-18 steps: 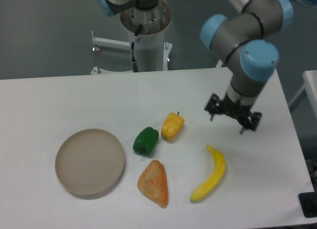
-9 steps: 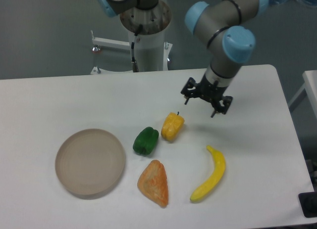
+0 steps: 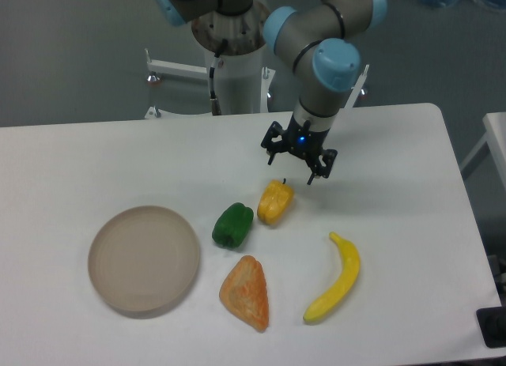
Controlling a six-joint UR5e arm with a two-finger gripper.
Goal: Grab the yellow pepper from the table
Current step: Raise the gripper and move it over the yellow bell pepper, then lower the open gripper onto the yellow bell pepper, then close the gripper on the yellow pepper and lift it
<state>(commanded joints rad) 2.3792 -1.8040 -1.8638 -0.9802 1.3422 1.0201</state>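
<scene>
The gripper grabs the yellow pepper by its stem end [image 3: 281,190] next, to pick the pepper up from the table.
The yellow pepper [image 3: 275,201] lies on the white table [image 3: 95,160], near its middle, with its short dark stem pointing to the back. My gripper [image 3: 291,170] hangs above the table just behind and a little right of the pepper, apart from it. Its two fingers are spread and hold nothing.
A green pepper [image 3: 232,224] lies just left of the yellow one. An orange pastry-like toy [image 3: 247,292] lies in front of them. A yellow banana [image 3: 336,278] lies at the front right. A round beige plate [image 3: 143,258] sits at the left. The arm's base [image 3: 234,50] stands behind the table.
The gripper has moved left and toward the back across the table, from beyond the banana to just behind the yellow pepper. The objects have not moved.
</scene>
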